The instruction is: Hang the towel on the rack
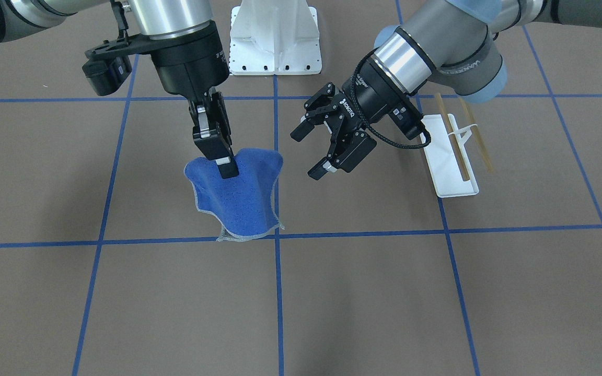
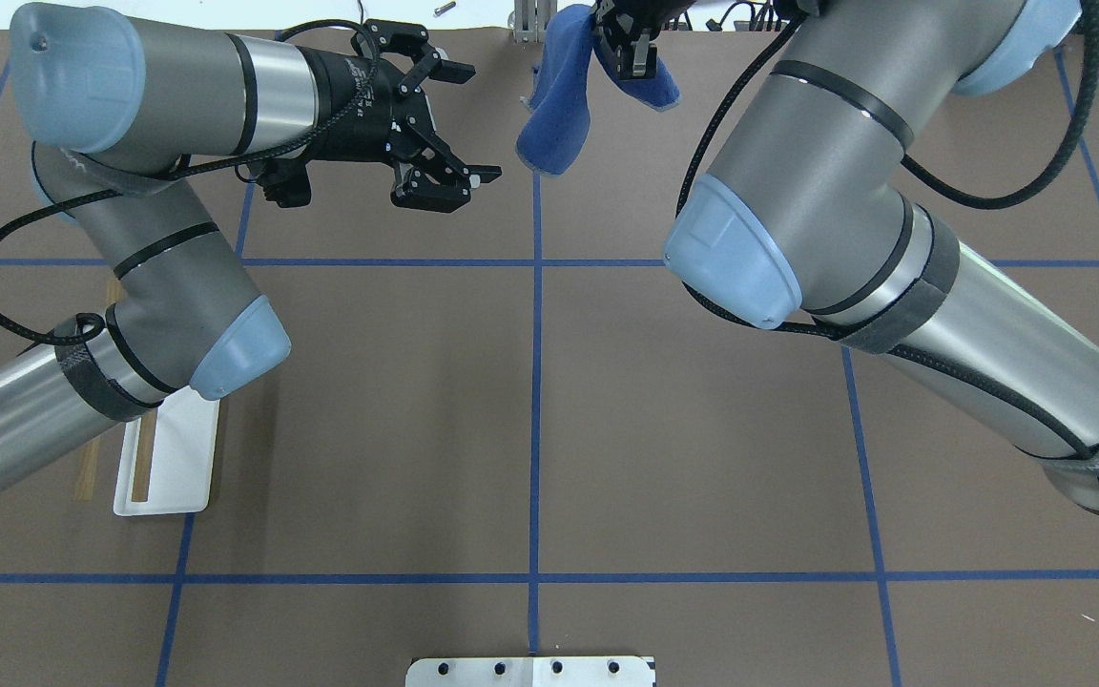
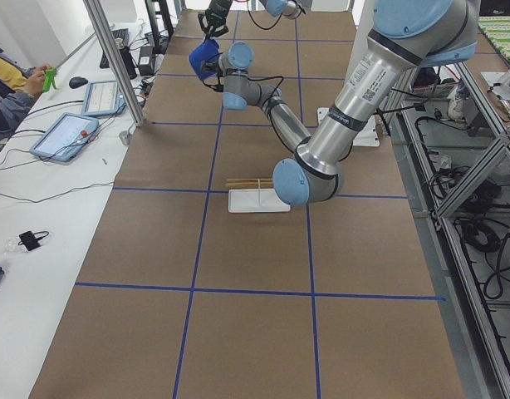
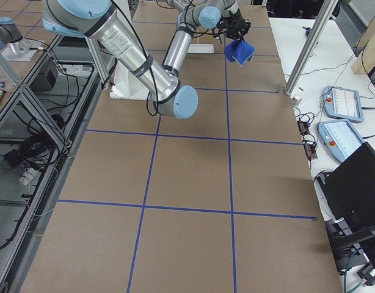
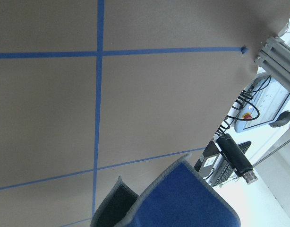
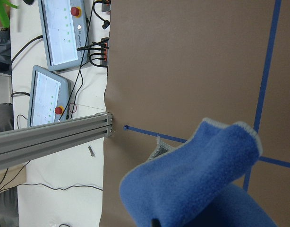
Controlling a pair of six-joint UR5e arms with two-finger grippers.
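Note:
I will next take the royal-blue towel by its upper corner (image 1: 275, 157) with my left gripper, so that I can hang it over the rack (image 1: 443, 168).
The royal-blue towel (image 1: 243, 201) hangs from my right gripper (image 1: 226, 168), which is shut on its upper edge and holds it up, its lower corner well above the table. The towel also shows in the overhead view (image 2: 554, 124), the left wrist view (image 5: 183, 198) and the right wrist view (image 6: 201, 179). My left gripper (image 1: 310, 152) is open and empty, level with the towel and a short way to its side, pointing at it (image 2: 473, 124). The rack (image 1: 443, 168), a white tray base with two wooden dowels, stands beyond my left arm (image 2: 182, 448).
The white bolted robot pedestal (image 1: 275, 36) stands at the robot's side of the table. An aluminium post (image 3: 114, 58) rises at the table's far edge, with tablets (image 3: 68, 133) on the side bench. Blue tape lines cross the brown table.

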